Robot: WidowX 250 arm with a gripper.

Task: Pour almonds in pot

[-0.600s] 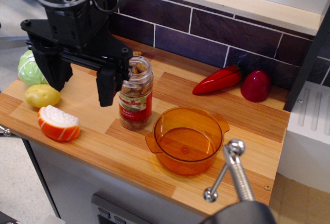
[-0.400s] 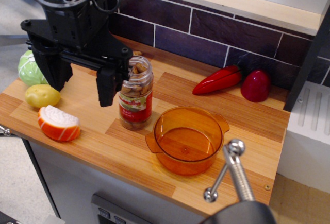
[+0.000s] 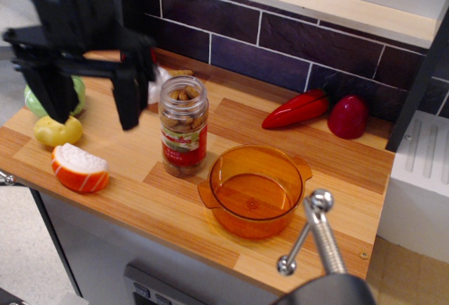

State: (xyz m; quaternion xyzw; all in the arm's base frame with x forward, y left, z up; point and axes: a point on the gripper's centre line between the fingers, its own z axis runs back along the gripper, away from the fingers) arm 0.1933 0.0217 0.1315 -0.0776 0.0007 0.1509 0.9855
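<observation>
The gripper should next pick up the jar by its labeled body, so the clear jar's open top stays free and the robot can pour almonds into the pot.
The almonds fill a clear jar with a red, white and green label. It stands upright on the wooden counter, uncapped as far as I can tell. The translucent orange pot sits just right of and in front of the jar, and looks empty. My black gripper hangs open to the left of the jar, its two fingers wide apart. The right finger is a short gap left of the jar, not touching it. The gripper holds nothing.
A green cabbage, a yellow potato and an orange-and-white slice lie at the counter's left end. A red pepper and a dark red round item sit against the tiled wall. A metal handle juts up at the front right.
My gripper has moved left and slightly up, away from the jar. Its right finger, which was beside the jar, now stands clear of it. The jar and pot have not moved.
</observation>
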